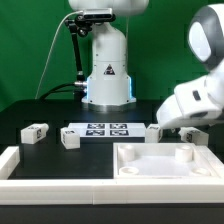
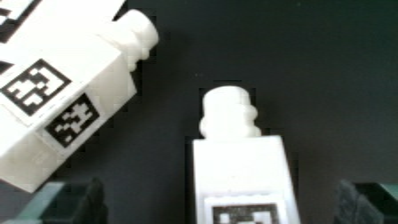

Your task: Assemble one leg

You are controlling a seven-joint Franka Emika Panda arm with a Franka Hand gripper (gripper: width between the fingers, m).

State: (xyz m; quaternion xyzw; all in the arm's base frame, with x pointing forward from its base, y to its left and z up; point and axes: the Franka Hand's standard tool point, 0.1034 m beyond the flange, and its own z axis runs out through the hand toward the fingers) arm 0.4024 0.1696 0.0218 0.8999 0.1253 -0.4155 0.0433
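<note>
I will next grab the leg by its tagged body (image 2: 246, 186), leaving its round peg free to enter the white square piece.
In the wrist view a white leg (image 2: 240, 165) with a rounded peg on its end lies on the black table between my open gripper (image 2: 222, 205). Its marker tag faces up, and the dark fingertips (image 2: 71, 202) stand apart on either side without touching it. A second leg (image 2: 63, 95) with tags lies tilted close beside it. In the exterior view my gripper (image 1: 184, 131) is low over the table at the right, next to a leg (image 1: 152, 132). Two more legs (image 1: 35, 131) (image 1: 70, 137) sit at the left.
The marker board (image 1: 100, 130) lies in the middle of the table. The large white square piece with raised corners (image 1: 160, 165) lies in front of the gripper. A white rim (image 1: 10, 160) runs along the front left. The robot base (image 1: 105, 70) stands behind.
</note>
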